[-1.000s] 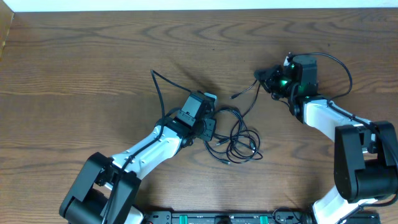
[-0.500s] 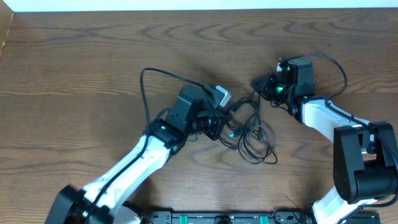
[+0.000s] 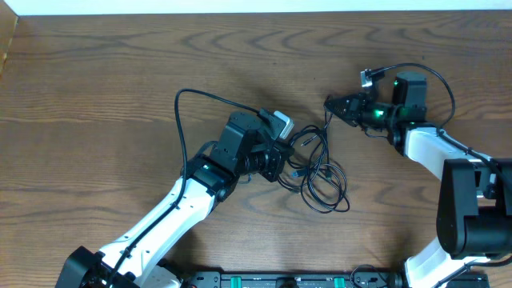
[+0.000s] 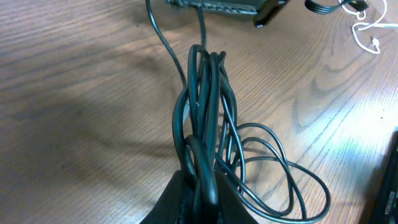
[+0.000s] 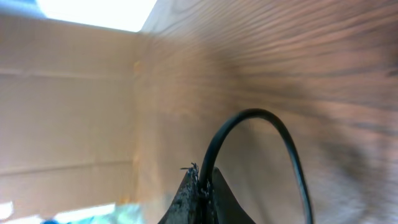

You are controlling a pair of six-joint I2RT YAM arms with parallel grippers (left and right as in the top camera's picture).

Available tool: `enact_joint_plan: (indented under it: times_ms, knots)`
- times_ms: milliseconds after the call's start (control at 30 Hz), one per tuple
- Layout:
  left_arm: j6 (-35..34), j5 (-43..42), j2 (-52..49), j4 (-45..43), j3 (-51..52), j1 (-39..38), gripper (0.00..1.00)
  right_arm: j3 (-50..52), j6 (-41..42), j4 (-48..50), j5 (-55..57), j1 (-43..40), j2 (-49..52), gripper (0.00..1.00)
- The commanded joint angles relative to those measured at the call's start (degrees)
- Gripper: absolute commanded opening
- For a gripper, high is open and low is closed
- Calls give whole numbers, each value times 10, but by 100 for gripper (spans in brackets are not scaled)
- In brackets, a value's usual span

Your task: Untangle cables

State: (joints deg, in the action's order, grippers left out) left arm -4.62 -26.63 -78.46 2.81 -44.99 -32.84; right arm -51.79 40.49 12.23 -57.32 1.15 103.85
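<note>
The black cable stretches from my right gripper's fingers beyond the tangle's loops [image 3: 322,173], so my right gripper should keep holding the cable and rise about 4 cm first. Only then should it let go of the cable.
A tangle of thin black cables [image 3: 320,172] lies at the table's middle, with loops trailing to the lower right. My left gripper [image 3: 282,156] is shut on a bunch of several cable strands [image 4: 205,124], which rise taut from its jaws in the left wrist view. One strand arcs away over the table to the upper left [image 3: 180,108]. My right gripper [image 3: 330,104] is at the upper right of the tangle, shut on a single black cable [image 5: 249,118] that curves out from its fingertips. That cable runs down into the tangle.
A black unit [image 3: 288,280] sits along the table's front edge. A white cable [image 4: 367,31] lies on the wood at the top right of the left wrist view. The table's far edge [image 3: 256,12] runs along the top.
My left gripper lifted the cable bunch up and to the right, then settled. My right gripper shifted left, then back right, pulling its strand. The tangle's loops spread to the lower right.
</note>
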Motion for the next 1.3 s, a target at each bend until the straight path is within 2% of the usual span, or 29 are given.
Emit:
enact_joint_plan:
  times_ms: [0,200,367,467,533,600,700,733,800,900,1033,1100,1167,1267]
  knots:
    - [4,2,1,-7,-2,0,8,-3,-11,2,-133,3,-8,1]
    - [6,3,1,-17,-2,0,8,-3,-11,-1,-213,17,-8,1]
    - [6,4,1,-59,-2,0,7,-3,-11,-5,-260,31,-8,1]
    - [6,23,1,-64,-2,0,8,-3,-27,-5,-255,35,-8,2]
    - [6,27,1,-63,-2,0,8,-3,-44,-5,-230,34,-8,9]
    - [5,27,1,-63,-2,0,8,-3,-46,-5,-179,34,-8,20]
    - [5,27,1,-63,-2,0,8,-3,-62,-7,-90,35,-8,56]
    - [5,27,1,-63,-2,0,8,-3,-66,-13,-58,35,-8,63]
    - [5,27,1,-63,-2,0,8,-3,-76,-28,-9,35,-8,64]
    - [6,47,1,-50,-2,0,8,-3,-82,-48,2,34,-8,64]
    - [6,111,-1,-11,-2,0,8,-3,-93,-61,10,29,-17,78]
    - [5,126,-1,-1,-2,0,8,-3,-93,-70,19,23,-25,80]
    - [5,144,-2,2,-2,0,8,-3,-94,-90,19,15,-41,79]
    - [5,165,-2,2,-2,0,8,-3,-131,-139,19,16,-69,70]
